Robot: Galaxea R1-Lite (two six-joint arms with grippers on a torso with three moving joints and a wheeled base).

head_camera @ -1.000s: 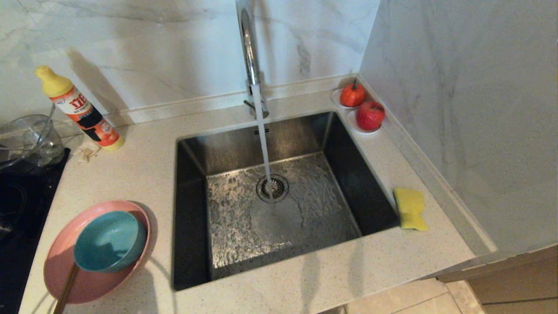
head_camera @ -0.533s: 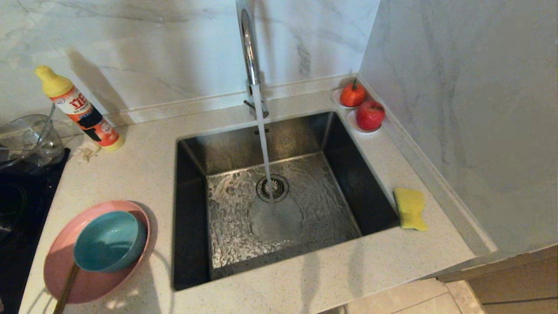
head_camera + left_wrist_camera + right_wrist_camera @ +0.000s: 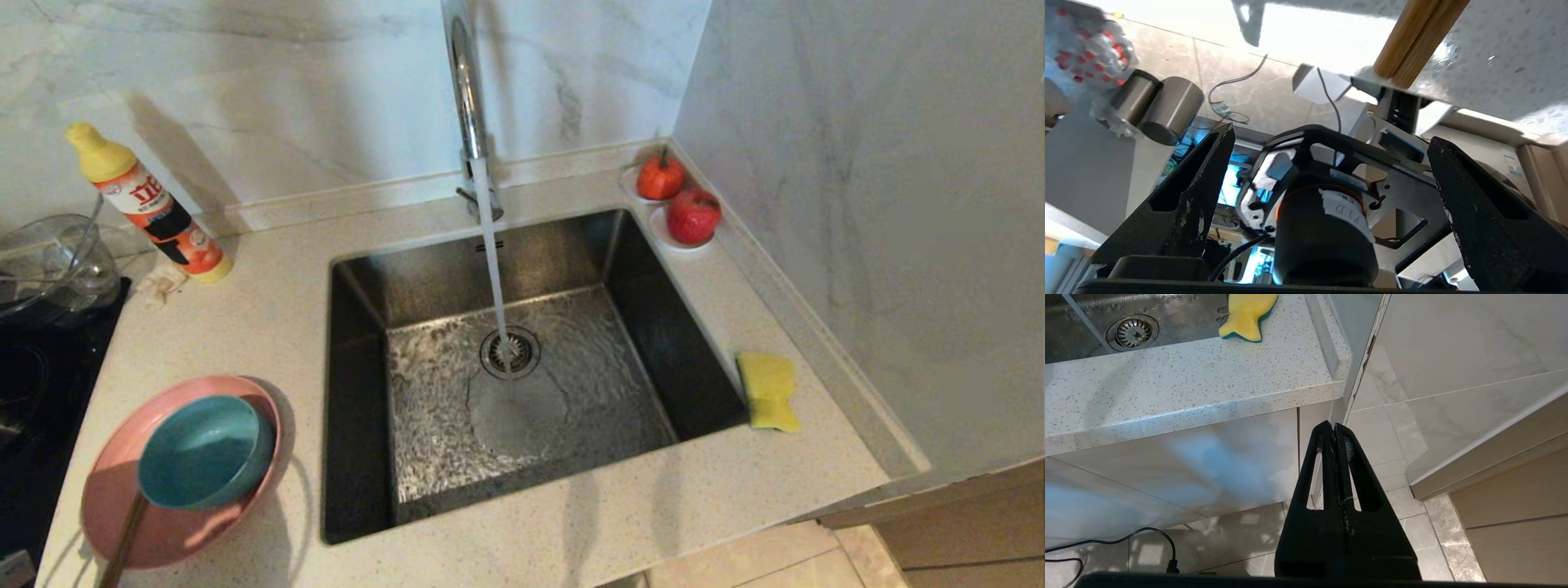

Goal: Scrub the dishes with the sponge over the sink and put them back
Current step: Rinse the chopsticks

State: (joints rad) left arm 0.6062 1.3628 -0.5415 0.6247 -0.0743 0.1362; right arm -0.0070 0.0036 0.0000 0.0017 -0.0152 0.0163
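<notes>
I will grab the blunt ends of the wooden sticks with my left gripper next, to clear the teal bowl [image 3: 204, 449] for scrubbing.
The pink plate [image 3: 186, 535] lies on the counter left of the sink [image 3: 669, 343], with the teal bowl [image 3: 204, 449] standing in it. Two wooden sticks [image 3: 122, 539] poke out from under the bowl over the counter's front edge. The yellow sponge [image 3: 767, 390] lies on the counter right of the sink, also in the right wrist view [image 3: 1248, 314]. Water runs from the tap [image 3: 467, 98] onto the drain [image 3: 510, 351]. My left gripper [image 3: 1331, 134] is open and empty, low by the counter's edge near the sticks [image 3: 1412, 41]. My right gripper [image 3: 1334, 426] is shut, parked below the counter's front.
A dish-soap bottle [image 3: 151, 208] leans at the back left, next to a clear glass bowl [image 3: 49, 261] and a black hob [image 3: 33, 384]. Two red fruits [image 3: 692, 214] sit on small dishes in the back right corner. A wall closes the right side.
A patch of light has come onto the near part of the pink plate, and a pale part has come into the head view's bottom left corner. Dishes and sponge have not moved.
</notes>
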